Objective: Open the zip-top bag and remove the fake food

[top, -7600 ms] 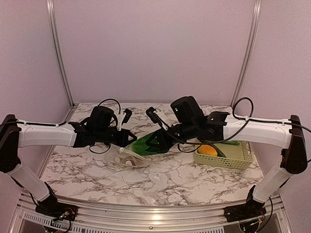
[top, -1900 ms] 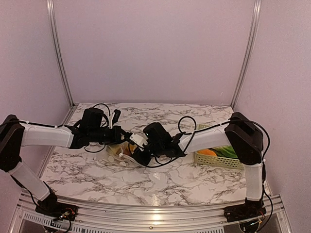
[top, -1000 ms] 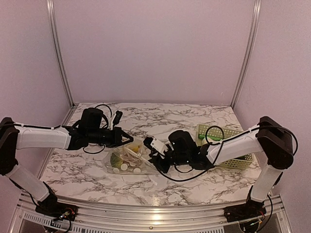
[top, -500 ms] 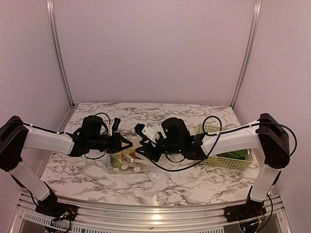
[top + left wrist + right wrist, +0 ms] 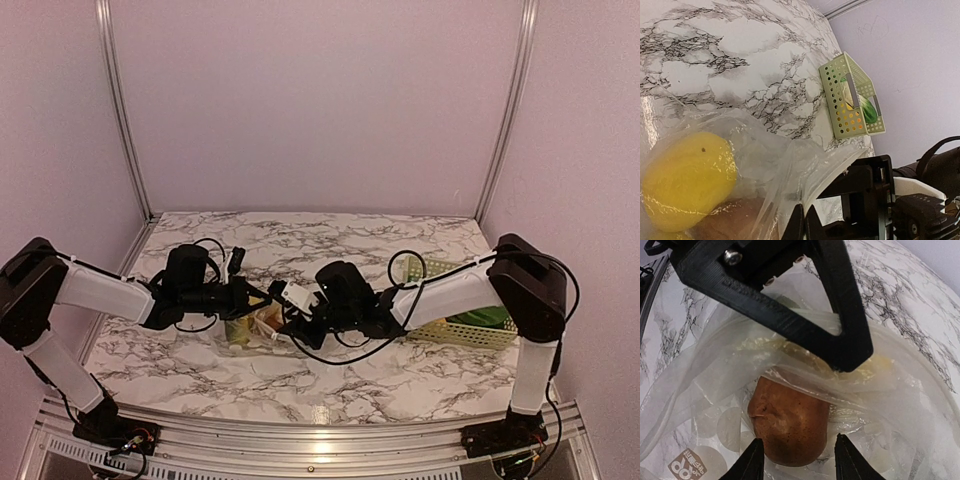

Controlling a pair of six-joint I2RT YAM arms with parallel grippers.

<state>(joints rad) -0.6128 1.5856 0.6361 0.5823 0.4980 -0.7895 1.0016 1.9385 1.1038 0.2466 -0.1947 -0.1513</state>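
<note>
My right gripper's fingers stop short, so it needs to move toward the brown piece's widest part before it closes on the brown piece.
The zip-top bag lies on the marble table between the arms, clear with white dots, its mouth held up. My left gripper is shut on the bag's upper edge. My right gripper is open at the bag's mouth, its fingers on either side of a brown fake food piece. The plastic still covers part of that piece. A yellow piece lies inside the bag next to the brown one.
The pale yellow-green lattice basket stands at the right behind the right arm, with a green piece in it. The left gripper's black body hangs close above the right gripper. The enclosure walls are at the back and sides.
After carrying a green piece to the basket, my right gripper has come back and moved left and down to the bag's mouth. My left gripper keeps hold of the bag edge.
</note>
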